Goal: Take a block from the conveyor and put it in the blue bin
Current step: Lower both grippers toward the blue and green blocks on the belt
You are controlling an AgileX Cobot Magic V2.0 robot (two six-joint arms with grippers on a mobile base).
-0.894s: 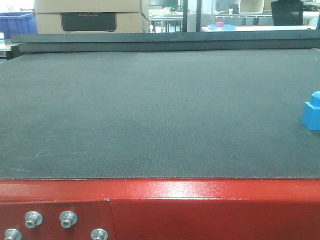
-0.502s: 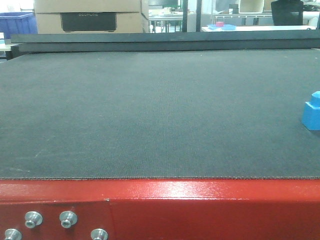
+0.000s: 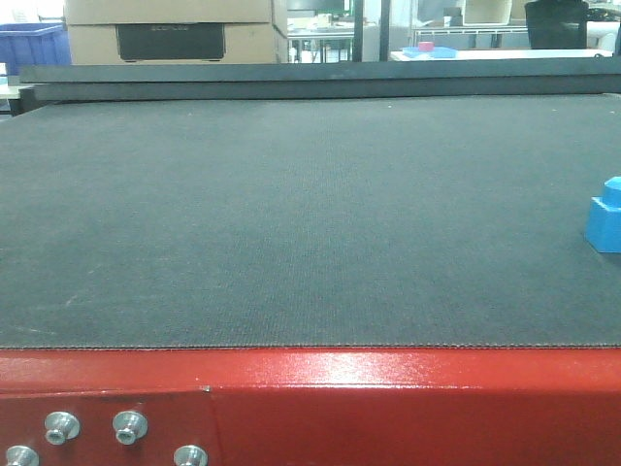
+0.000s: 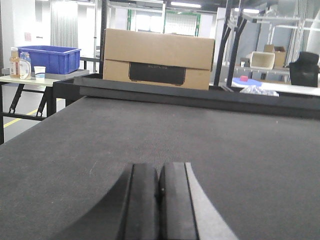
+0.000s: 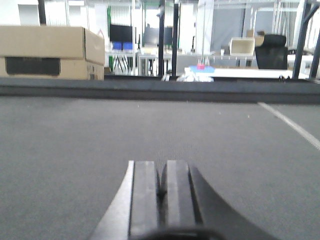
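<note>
I need to grab the blue block by its square base [image 3: 604, 226] with my right gripper next. Then I can move it from the conveyor into the blue bin [image 3: 35, 46].
The bright blue stepped block [image 3: 605, 220] sits on the dark grey conveyor belt [image 3: 291, 214] at the far right edge of the front view, partly cut off. The belt's red frame [image 3: 388, 408] with silver bolts runs along the bottom. My left gripper [image 4: 159, 172] is shut and empty, low over the belt [image 4: 150, 140]. My right gripper [image 5: 161, 170] is shut and empty, low over the belt [image 5: 150, 130]. The block shows in neither wrist view. A blue bin [image 4: 48, 59] stands on a side table at far left, also in the front view [image 3: 32, 44].
A cardboard box [image 4: 157, 59] stands beyond the belt's far rail [image 4: 200, 95]. A table with a tiny pink object [image 5: 201, 66] stands behind at right. A white line [image 5: 290, 123] crosses the belt at right. Bottles and a cup [image 4: 22, 64] stand by the bin.
The block stays at the right edge of the belt. The view has shifted very slightly; nothing else has visibly moved.
</note>
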